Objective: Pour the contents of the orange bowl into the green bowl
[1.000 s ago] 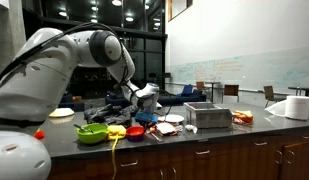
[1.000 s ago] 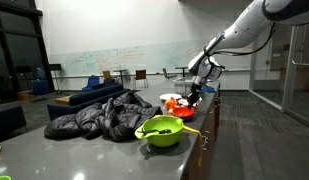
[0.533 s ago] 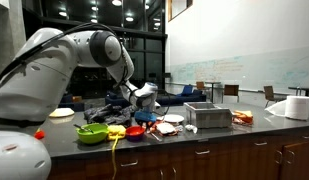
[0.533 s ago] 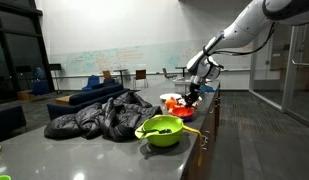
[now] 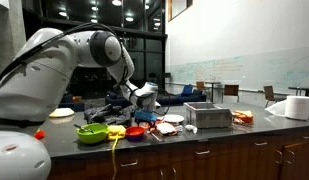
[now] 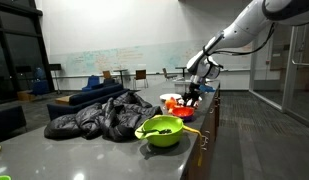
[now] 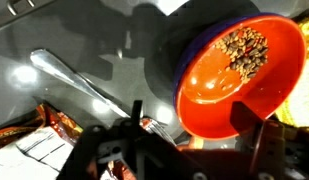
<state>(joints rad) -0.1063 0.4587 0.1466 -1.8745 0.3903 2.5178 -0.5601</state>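
I will next pinch the orange bowl by its far rim, one finger inside, one outside, the brown bits' side free to pour.
In the wrist view the orange bowl (image 7: 219, 95) sits on the grey counter with a small heap of brown bits (image 7: 244, 45) across the bowl from my gripper. My gripper (image 7: 192, 118) hangs just over the bowl's far rim, the one away from my base. Its dark fingers (image 7: 135, 112) stand spread wide apart, open, with the rim low between them. In both exterior views the gripper (image 5: 143, 115) (image 6: 191, 98) points down over the orange bowl (image 5: 136, 131) (image 6: 183, 113). The lime-green bowl (image 5: 91, 133) (image 6: 161, 130) stands apart from it on the counter, with a dark utensil inside.
A crumpled dark jacket (image 6: 99, 115) lies along the counter. A grey plastic bin (image 5: 207, 116), a paper-towel roll (image 5: 294, 108) and a white plate (image 5: 61, 113) also stand there. A metal fork (image 7: 74, 80) and snack wrappers (image 7: 34, 140) lie beside the orange bowl.
The jaws have spread from shut to wide open over the orange bowl's rim. The arm and both bowls have barely moved.
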